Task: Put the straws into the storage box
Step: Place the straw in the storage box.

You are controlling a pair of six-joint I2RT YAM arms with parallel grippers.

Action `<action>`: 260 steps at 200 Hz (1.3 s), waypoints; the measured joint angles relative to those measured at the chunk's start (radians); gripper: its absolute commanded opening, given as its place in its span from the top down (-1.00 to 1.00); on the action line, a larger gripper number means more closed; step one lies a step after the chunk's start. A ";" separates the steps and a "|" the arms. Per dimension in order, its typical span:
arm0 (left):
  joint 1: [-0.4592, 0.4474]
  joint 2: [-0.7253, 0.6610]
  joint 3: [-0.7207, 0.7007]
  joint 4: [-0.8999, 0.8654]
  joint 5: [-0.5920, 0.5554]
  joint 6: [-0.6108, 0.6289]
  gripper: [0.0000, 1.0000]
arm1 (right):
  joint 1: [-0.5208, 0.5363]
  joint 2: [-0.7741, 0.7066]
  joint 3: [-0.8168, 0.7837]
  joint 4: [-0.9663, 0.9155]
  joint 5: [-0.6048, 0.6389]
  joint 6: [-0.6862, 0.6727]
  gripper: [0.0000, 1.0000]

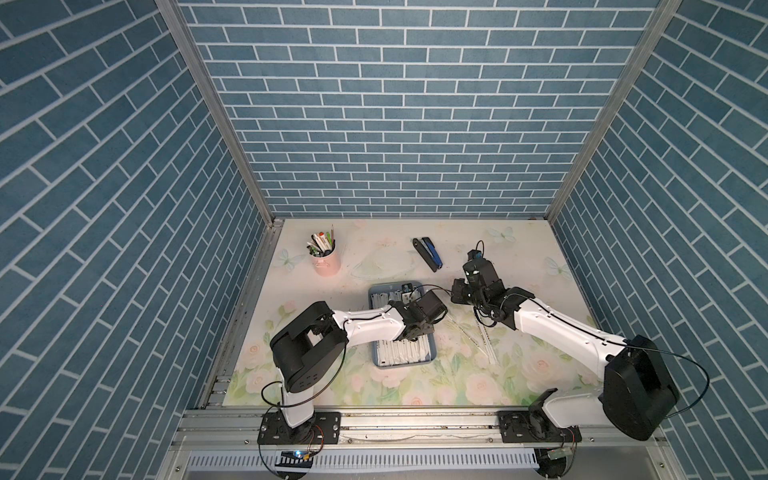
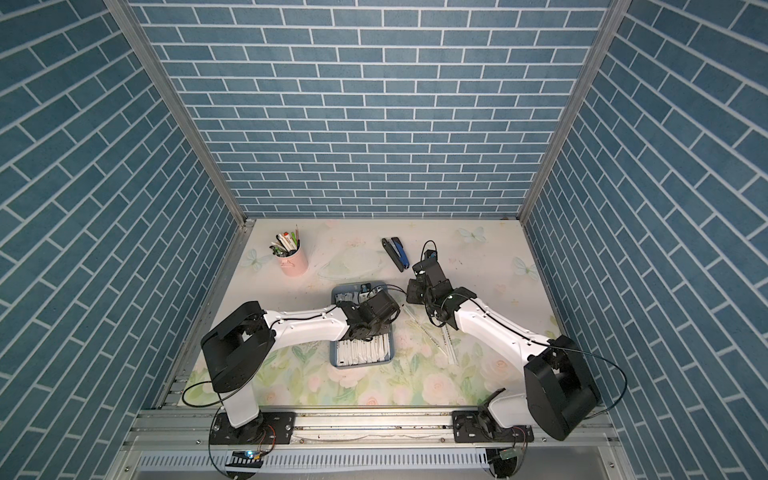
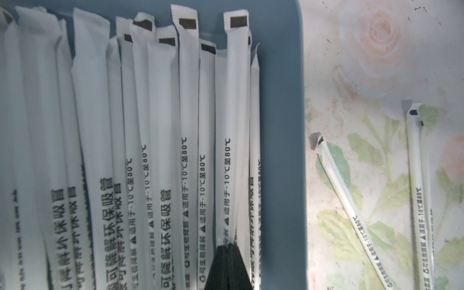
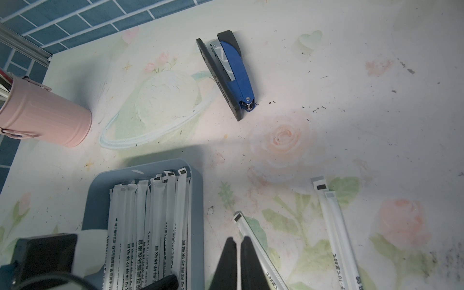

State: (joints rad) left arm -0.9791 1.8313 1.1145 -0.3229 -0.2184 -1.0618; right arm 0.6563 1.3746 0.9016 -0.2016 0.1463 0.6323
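Note:
The straw's far end (image 3: 236, 33) is inside the storage box's far side (image 3: 211, 18), so the straw would rest inside if I opened now. My left gripper should open.
The storage box (image 1: 432, 353) is a blue-grey tray in the middle of the table, also in a top view (image 2: 390, 354). Many white wrapped straws (image 3: 160, 125) lie side by side in it, seen in the right wrist view (image 4: 148, 213) too. My left gripper (image 3: 228, 246) hangs low over the box's right side, shut on one straw (image 3: 234, 113) that lies along the others. Other straws lie right beside it. My right gripper (image 4: 238, 242) is slightly open and holds nothing, just left of a loose straw (image 4: 253, 236) on the table.
Two more loose straws (image 4: 334, 226) lie right of the box, also in a top view (image 1: 484, 338). A pink cup (image 1: 326, 262) of pens stands at the back left. A blue-and-black stapler (image 1: 428, 253) lies behind the box. Blue brick walls close in three sides.

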 measured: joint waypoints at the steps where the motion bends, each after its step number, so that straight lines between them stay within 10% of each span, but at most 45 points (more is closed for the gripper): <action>1: 0.000 0.000 0.000 0.000 0.000 0.000 0.74 | 0.000 0.000 0.000 0.000 0.000 0.000 0.81; 100: 0.000 -0.026 0.066 -0.101 -0.017 0.034 0.27 | -0.016 0.000 -0.003 -0.008 -0.015 -0.018 0.80; 171: 0.176 -0.468 -0.105 -0.056 -0.154 0.234 -0.38 | -0.088 0.048 -0.023 -0.224 -0.138 -0.282 0.35; 260: 0.274 -0.605 -0.312 0.105 -0.206 0.377 -0.38 | -0.025 0.226 0.025 -0.338 -0.134 -0.357 0.21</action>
State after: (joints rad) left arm -0.7052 1.2266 0.8024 -0.2180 -0.4248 -0.6846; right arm 0.6315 1.6005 0.9264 -0.5392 0.0128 0.2756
